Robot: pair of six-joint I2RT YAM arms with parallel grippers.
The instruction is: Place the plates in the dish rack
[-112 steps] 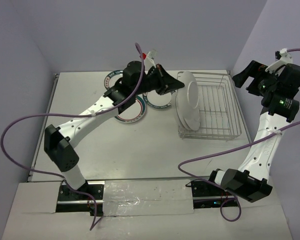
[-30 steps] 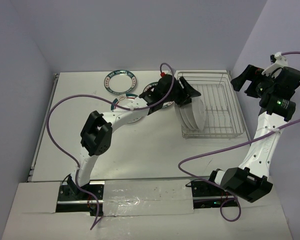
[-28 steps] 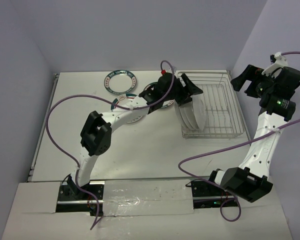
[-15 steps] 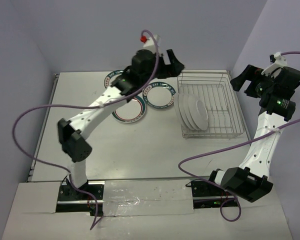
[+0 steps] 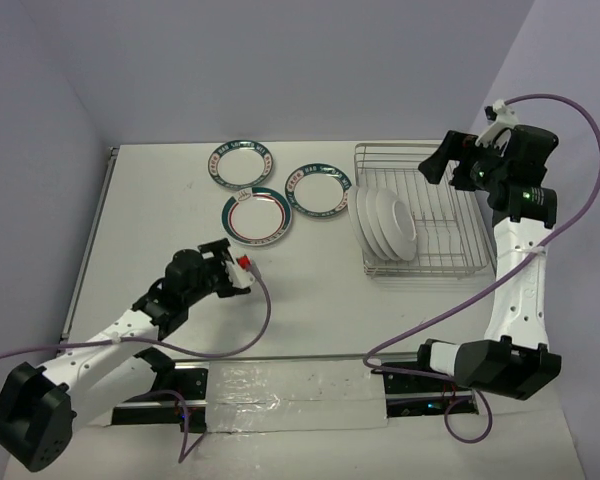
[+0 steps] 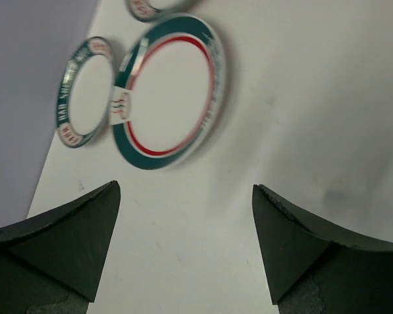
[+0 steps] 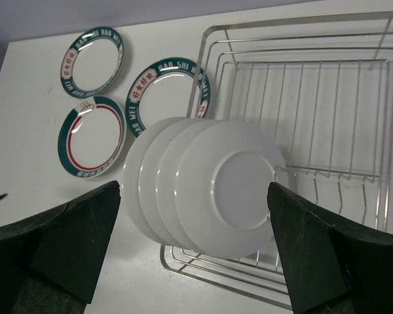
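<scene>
My left gripper grabs the red-ring plate point(image 6: 167, 98) by its near rim point(image 6: 211, 123) next, which leaves the plate's far rim free for my right gripper.
Several white plates point(image 5: 385, 222) stand on edge in the left end of the dish rack point(image 5: 435, 200), plain undersides facing right. In the right wrist view those racked plates point(image 7: 229, 190) lean together inside the wire rack point(image 7: 301, 85). Three green-rimmed plates lie flat on the table: one far back point(image 5: 240, 163), one beside the rack point(image 5: 318, 191), one with a red ring point(image 5: 256, 217). My left gripper point(image 5: 230, 264) is low over the near-left table, open and empty, facing the red-ring plate point(image 6: 167, 98). My right gripper point(image 5: 445, 165) hovers open above the rack's far side, holding nothing.
The rack's right two-thirds holds only bare wires point(image 7: 327, 118). Purple cables trail from both arms across the near table point(image 5: 260, 320). The walls close in behind and on both sides. The table's left edge point(image 5: 90, 240) runs close to the left arm.
My left arm has pulled back from above the rack to the near-left table, low. The plate it brought stays in the rack. My right arm swung left over the rack.
</scene>
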